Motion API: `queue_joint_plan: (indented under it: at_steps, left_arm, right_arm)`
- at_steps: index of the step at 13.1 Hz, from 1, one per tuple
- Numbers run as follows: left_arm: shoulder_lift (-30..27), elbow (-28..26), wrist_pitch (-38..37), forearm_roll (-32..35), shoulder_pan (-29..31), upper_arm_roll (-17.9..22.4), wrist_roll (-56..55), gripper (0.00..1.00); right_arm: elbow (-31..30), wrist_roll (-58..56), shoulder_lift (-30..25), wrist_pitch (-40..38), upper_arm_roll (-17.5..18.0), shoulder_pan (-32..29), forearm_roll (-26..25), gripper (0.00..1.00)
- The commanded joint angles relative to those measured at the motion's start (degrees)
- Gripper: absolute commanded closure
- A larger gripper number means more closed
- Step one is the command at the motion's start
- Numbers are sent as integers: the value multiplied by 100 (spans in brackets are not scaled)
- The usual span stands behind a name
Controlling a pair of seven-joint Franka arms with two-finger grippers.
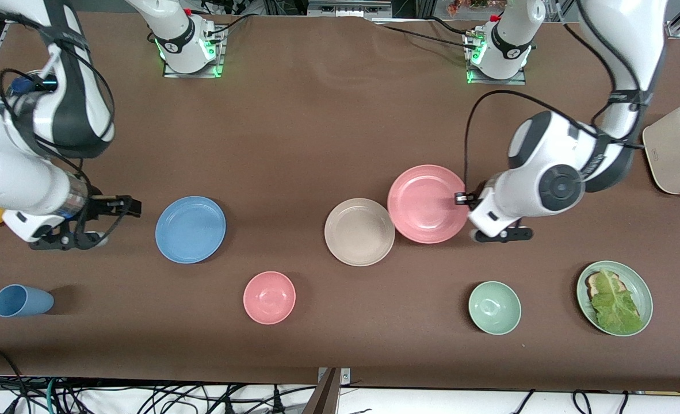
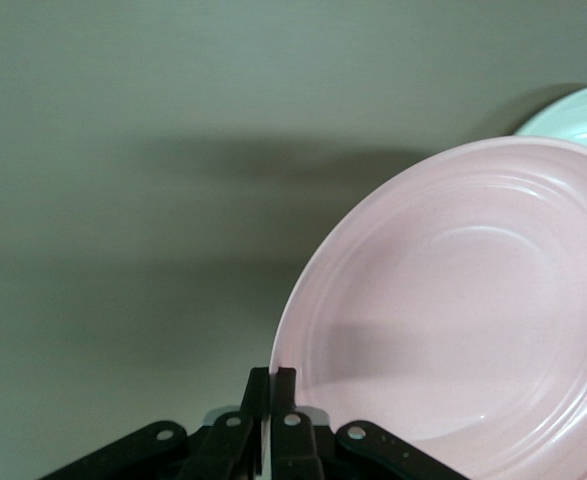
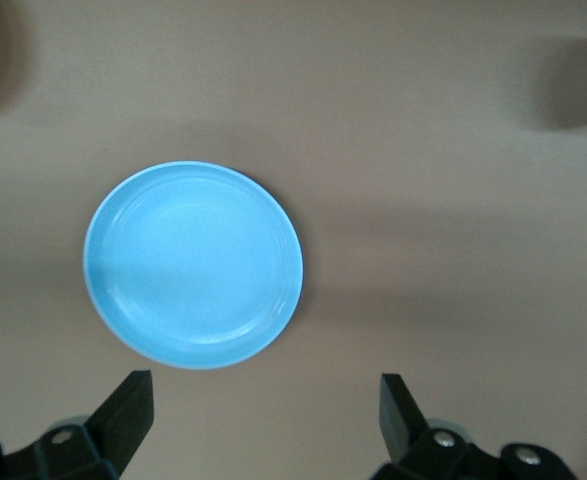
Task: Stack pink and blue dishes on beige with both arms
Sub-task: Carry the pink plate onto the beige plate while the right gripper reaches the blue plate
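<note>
My right gripper grips the blue plate [image 1: 190,229] by its rim next, to stack it over the beige plate [image 1: 359,232].
The pink plate [image 1: 427,202] is held up off the table, and in the front view its rim seems to overlap the beige plate's rim a little. My left gripper [image 1: 461,199] is shut on the pink plate's rim at the edge toward the left arm's end. In the left wrist view the fingers [image 2: 283,385] pinch that rim and the pink plate [image 2: 453,310] looks tilted. The blue plate [image 1: 190,229] lies flat toward the right arm's end. My right gripper [image 1: 130,207] hangs open beside it, holding nothing. In the right wrist view the blue plate [image 3: 193,265] lies just clear of the open gripper [image 3: 265,400].
A pink bowl [image 1: 269,297], a green bowl [image 1: 494,307] and a green plate with lettuce [image 1: 639,287] sit nearer the front camera. A blue cup [image 1: 22,301] stands upright near the right arm's end. A cream toaster [image 1: 676,149] stands at the left arm's end.
</note>
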Motion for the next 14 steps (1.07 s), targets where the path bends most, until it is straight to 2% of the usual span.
queue_joint_plan:
  at_steps: [1, 4, 6, 8, 12, 13, 14]
  left_arm:
    - [873, 876, 233, -21, -497, 73, -428, 100]
    - [1357, 922, 1278, 67, -1033, 257, -981, 100]
    - [1429, 922, 1457, 234, -1646, 729, -1473, 100]
    - [1507, 1009, 1475, 217, -2149, 1213, -1642, 100]
    - [1596, 1054, 1475, 208, -2203, 1268, -1642, 100]
    - [1596, 1054, 1466, 208, -2212, 1268, -1651, 100]
    - [1596, 1062, 1475, 217, -2247, 1268, -1747, 100]
  right_arm:
    - [-705, 57, -165, 696, 22, -28, -101, 0]
    - [-1583, 57, -139, 1872, -5, -72, -83, 0]
    - [-1980, 48, 62, 2708, -5, -186, -83, 0]
    - [-1999, 21, 396, 3044, 4, -257, -74, 1]
    - [-1964, -14, 775, 3580, 13, -380, -74, 8]
    - [-1938, -22, 819, 3634, 13, -380, -74, 12]
    - [-1911, -31, 845, 3634, 13, -380, -66, 21]
